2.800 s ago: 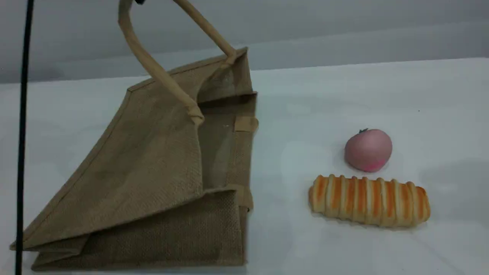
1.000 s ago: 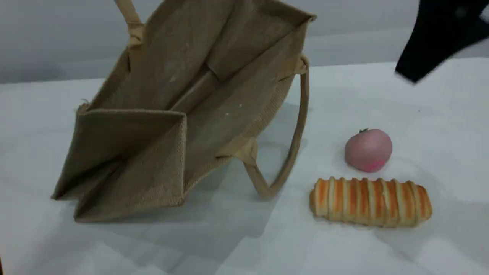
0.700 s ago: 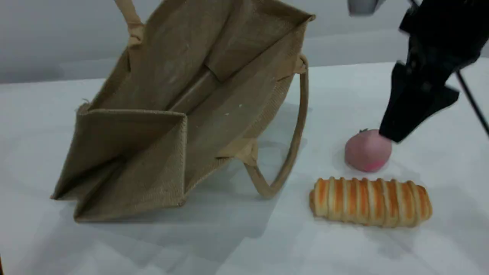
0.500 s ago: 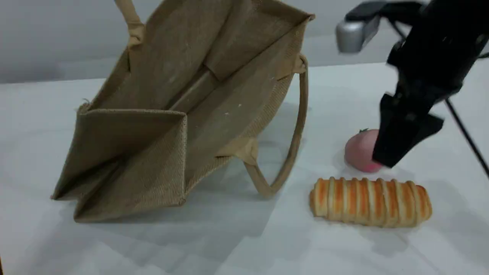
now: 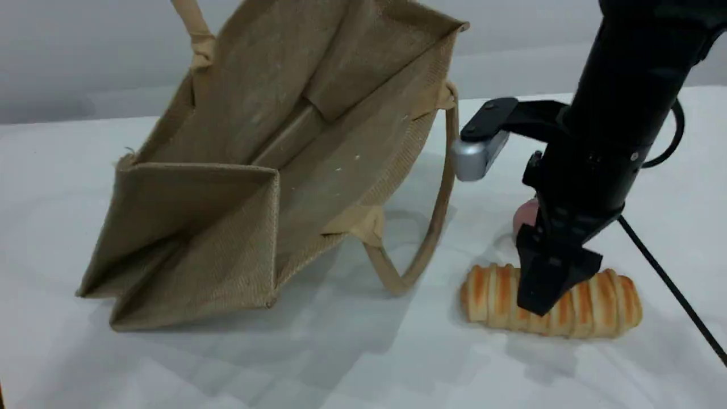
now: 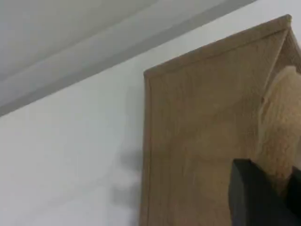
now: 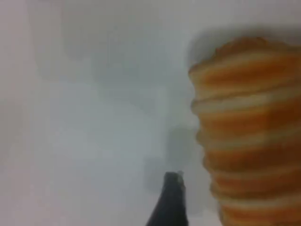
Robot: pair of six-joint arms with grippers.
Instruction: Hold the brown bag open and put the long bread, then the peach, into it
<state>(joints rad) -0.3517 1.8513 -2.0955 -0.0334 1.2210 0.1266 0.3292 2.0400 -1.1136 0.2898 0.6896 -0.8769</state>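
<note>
Next, my right gripper grabs the long bread (image 5: 602, 301) across its middle (image 5: 557, 314) to keep it level, since it stretches well past both sides of my fingers.
The brown bag (image 5: 318, 147) leans tilted on the table with its mouth wide open toward me. Its far handle (image 5: 193, 28) runs up out of the scene view, and the near handle (image 5: 437, 227) hangs loose. In the left wrist view my left gripper (image 6: 275, 202) is shut on the beige handle (image 6: 282, 127) above the bag's side (image 6: 202, 141). The long bread (image 5: 602, 301) lies at the front right. My right gripper (image 5: 542, 295) stands open over the bread's middle, one fingertip (image 7: 170, 202) beside the loaf (image 7: 244, 127). Only a sliver of the peach (image 5: 525, 215) shows behind that arm.
The white table (image 5: 341, 363) stretches around everything. A silver camera housing (image 5: 477, 153) juts from the right arm toward the bag's hanging handle. A black cable (image 5: 670, 284) trails from the arm to the lower right.
The right arm has come down from the upper right onto the bread and now covers most of the peach. The bag, raised and opened earlier, has stayed still over the last second.
</note>
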